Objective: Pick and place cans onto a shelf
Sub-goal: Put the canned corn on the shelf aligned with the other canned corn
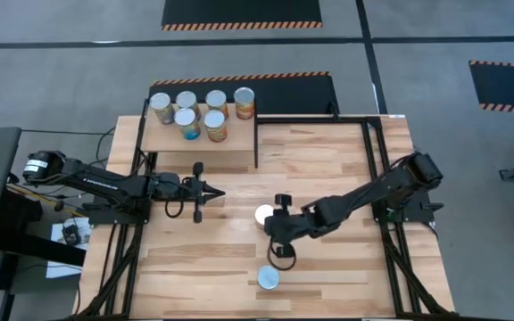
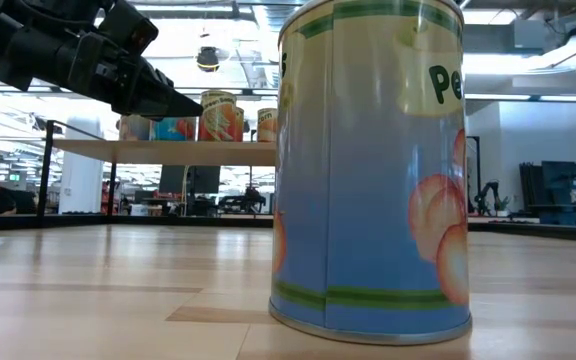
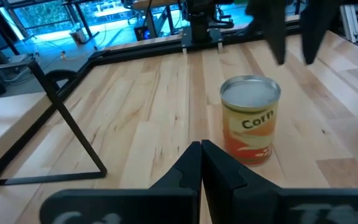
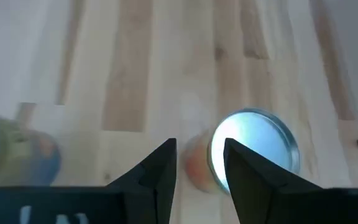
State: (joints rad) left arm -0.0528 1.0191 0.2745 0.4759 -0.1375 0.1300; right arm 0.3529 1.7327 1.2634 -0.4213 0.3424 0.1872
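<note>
The corn can goes among the cans on the shelf [image 1: 230, 147] next, so the right gripper will grab it by its top rim [image 1: 264, 207].
Six cans [image 1: 202, 111] stand upright on the light-wood shelf [image 1: 230, 147] at the far left. An orange-labelled corn can [image 3: 250, 118] stands on its base mid-table [image 1: 262, 214]. A blue-labelled can [image 2: 368, 170] stands near the front edge [image 1: 268, 278]. My right gripper [image 4: 201, 163] is open and points down over the corn can [image 4: 257, 146], which lies off to one side of the gap; its fingers hang above that can in the left wrist view [image 3: 278, 34]. My left gripper [image 3: 201, 158] is shut and empty, left of the corn can [image 1: 217, 193].
The shelf's black frame leg [image 3: 67, 118] stands on the planks beside my left gripper. Black frame rails [image 1: 377, 169] run along the table's right side. Bare planks [image 1: 328, 276] lie at the front right.
</note>
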